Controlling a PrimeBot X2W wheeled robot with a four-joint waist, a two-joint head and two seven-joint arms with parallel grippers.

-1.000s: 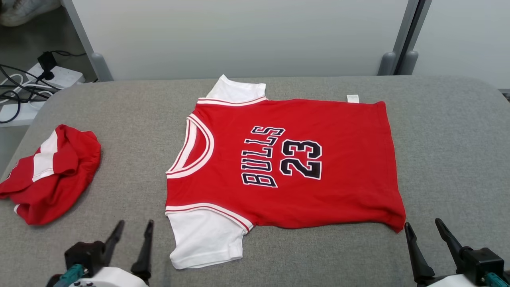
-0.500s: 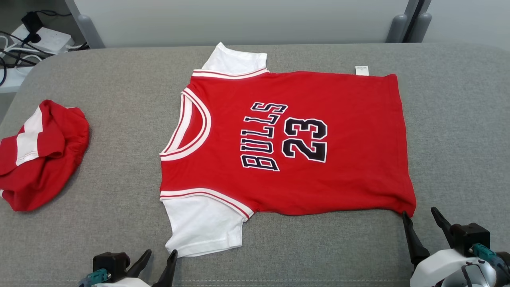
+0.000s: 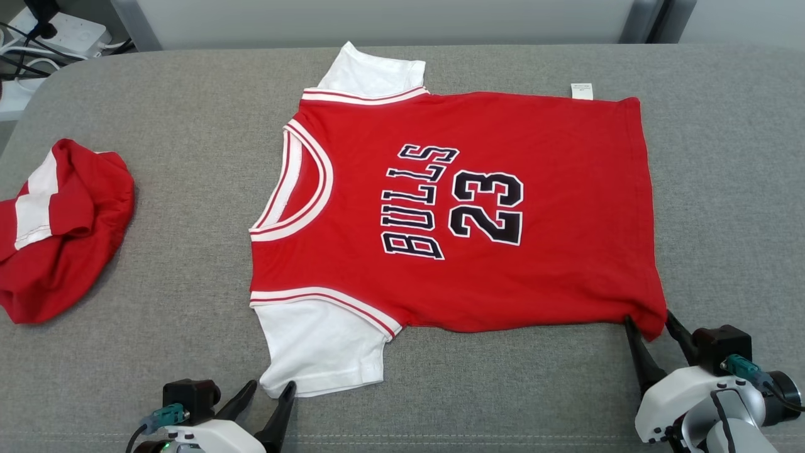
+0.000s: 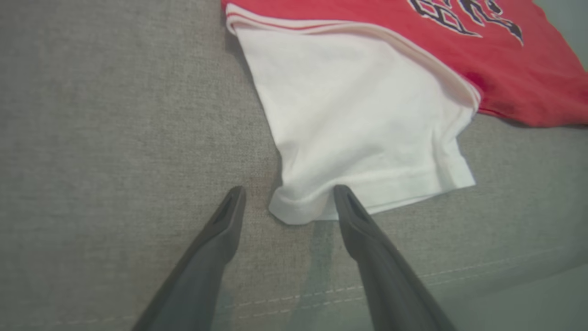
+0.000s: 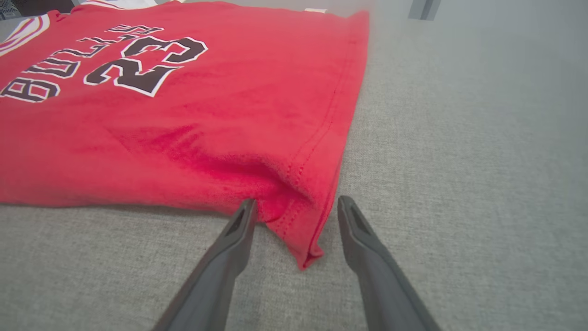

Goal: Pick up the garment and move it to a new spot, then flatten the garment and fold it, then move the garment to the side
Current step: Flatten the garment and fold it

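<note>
I will fold the red jersey (image 3: pixel 528 151), so next I will grab it by its stitched hem corner (image 3: pixel 646 326) with my right gripper.
The garment (image 3: pixel 453 207) is a red "BULLS 23" jersey with white sleeves, lying flat and face up on the grey padded table (image 3: pixel 188 157), neck to the left. My left gripper (image 3: pixel 272 385) is open at the near white sleeve (image 4: pixel 358 119), and the sleeve's corner lies between its fingers (image 4: pixel 220 230). My right gripper (image 3: pixel 648 318) is open too. It straddles the near hem corner of the red body (image 5: pixel 183 115), with one fingertip on each side of the fold (image 5: pixel 294 220).
A second red and white garment (image 3: pixel 60 229) lies crumpled at the table's left edge. A power strip with cables (image 3: pixel 63 34) sits on the floor beyond the far left corner. A small white label (image 3: pixel 582 91) sticks out at the jersey's far hem.
The head camera has tipped down, so the whole picture shifted. Both grippers have advanced to the jersey's near edge, the left to the sleeve corner and the right to the hem corner.
</note>
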